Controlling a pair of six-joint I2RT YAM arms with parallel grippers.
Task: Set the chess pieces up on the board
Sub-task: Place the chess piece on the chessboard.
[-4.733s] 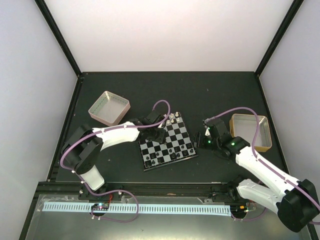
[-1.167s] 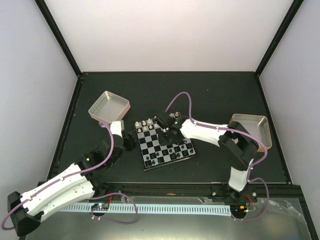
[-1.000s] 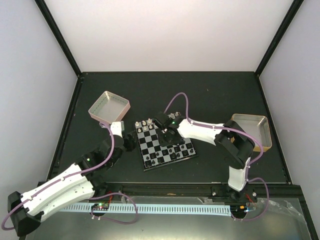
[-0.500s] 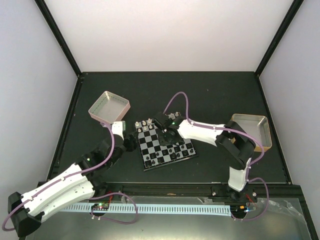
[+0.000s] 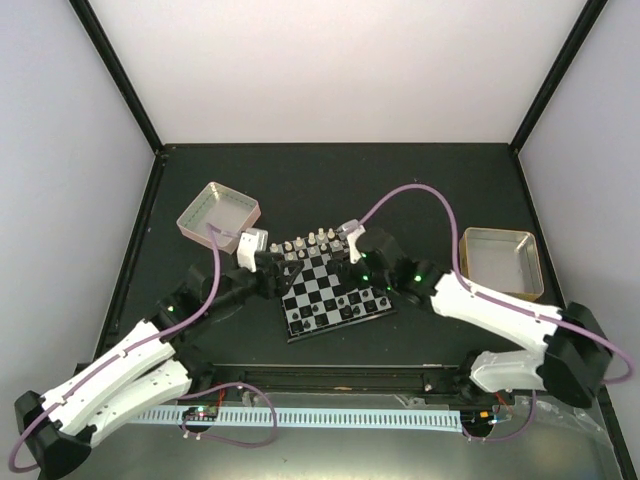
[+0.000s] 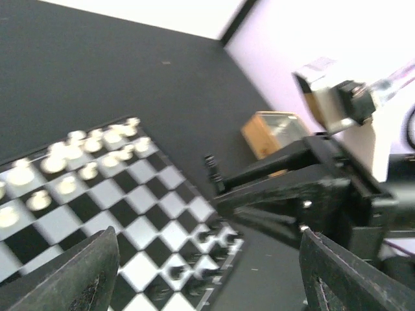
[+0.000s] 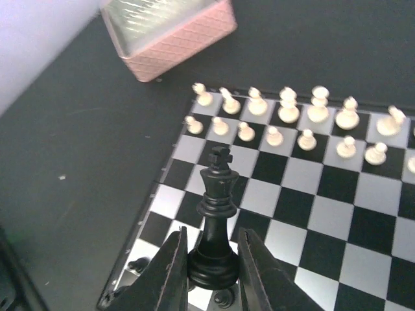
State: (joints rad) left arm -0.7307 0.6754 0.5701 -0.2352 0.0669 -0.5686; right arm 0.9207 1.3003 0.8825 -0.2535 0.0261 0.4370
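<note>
My left gripper grabs the black king by its upper part (image 6: 210, 163) next, since the base stays free to stand on the board.
The board (image 5: 322, 285) lies mid-table, with white chess pieces (image 5: 312, 241) in two rows at its far edge and black ones (image 5: 338, 312) along the near edge. My right gripper (image 7: 213, 269) is shut on the base of a black king (image 7: 217, 207), held upright over the board (image 7: 337, 220) near its corner. From above, the right gripper (image 5: 362, 268) hangs over the board's right part. My left gripper (image 6: 207, 285) is open and empty above the board (image 6: 149, 227), and from above it (image 5: 278, 272) sits at the board's left corner. The left wrist view also catches the king (image 6: 211, 173).
A pink-sided tray (image 5: 218, 215) stands behind and left of the board, also seen in the right wrist view (image 7: 168, 29). A tan-sided tray (image 5: 500, 262) stands to the right. The right arm (image 6: 311, 188) crosses the left wrist view close by.
The right gripper has closed on the black king and drawn back toward the board's right side. The left gripper has moved in to the board's left corner and opened wider.
</note>
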